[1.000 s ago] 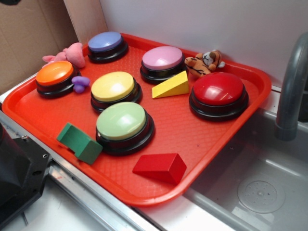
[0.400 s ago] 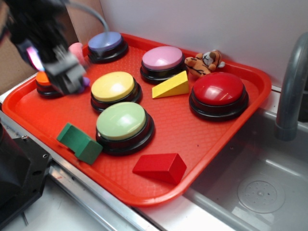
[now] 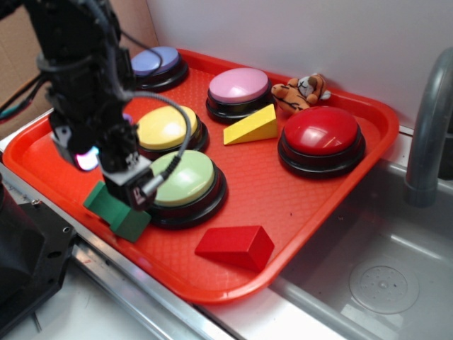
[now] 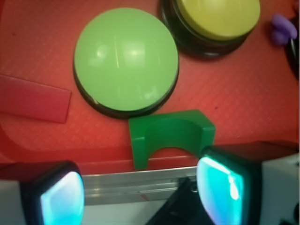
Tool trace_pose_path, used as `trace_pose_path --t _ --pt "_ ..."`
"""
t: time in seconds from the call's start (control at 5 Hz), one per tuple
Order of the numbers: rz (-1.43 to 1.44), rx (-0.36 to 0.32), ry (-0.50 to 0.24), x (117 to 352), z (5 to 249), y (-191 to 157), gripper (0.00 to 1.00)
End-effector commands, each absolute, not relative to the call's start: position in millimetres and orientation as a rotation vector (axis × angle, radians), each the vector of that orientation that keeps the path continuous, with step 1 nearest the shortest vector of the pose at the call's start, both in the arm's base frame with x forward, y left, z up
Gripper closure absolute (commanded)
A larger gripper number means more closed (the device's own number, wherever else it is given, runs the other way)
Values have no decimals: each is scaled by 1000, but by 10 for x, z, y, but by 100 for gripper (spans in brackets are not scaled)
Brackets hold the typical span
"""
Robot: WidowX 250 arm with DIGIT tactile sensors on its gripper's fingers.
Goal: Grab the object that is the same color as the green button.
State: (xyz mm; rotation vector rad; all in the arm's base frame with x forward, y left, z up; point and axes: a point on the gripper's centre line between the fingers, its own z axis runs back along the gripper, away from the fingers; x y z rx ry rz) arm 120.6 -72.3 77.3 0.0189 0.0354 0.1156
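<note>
My gripper grabs the dark green notched block by one leg [image 3: 132, 224] beside its notch next, to pick out the object matching the green button [image 3: 184, 178].
The dark green notched block [image 3: 117, 212] [image 4: 170, 136] lies on the red tray [image 3: 304, 195] by its front left rim, just left of the pale green button [image 3: 184, 178] [image 4: 125, 59]. My gripper [image 3: 131, 190] [image 4: 140, 197] hovers above the block and the button's left side. In the wrist view its two fingers, with glowing teal pads [image 4: 219, 192], stand wide apart with nothing between them. The block sits just beyond the fingertips, nearer the right finger.
On the tray stand yellow [image 3: 167, 127], purple [image 3: 157, 62], pink [image 3: 239, 86] and red [image 3: 322, 133] buttons, a yellow wedge [image 3: 252, 127], a red wedge block [image 3: 236, 246] and a tiger toy [image 3: 301, 92]. A sink [image 3: 382, 283] with a grey faucet [image 3: 428, 134] lies to the right.
My arm came into view from the upper left and swung down and right. It now covers the orange button and pink toy and hovers over the green block.
</note>
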Motion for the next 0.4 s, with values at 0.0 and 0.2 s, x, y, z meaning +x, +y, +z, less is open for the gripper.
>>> trace_pose_path --t 0.0,0.2 --pt "177 54 43 1151 471 -750 0" --pt "167 68 34 1220 338 -744 0"
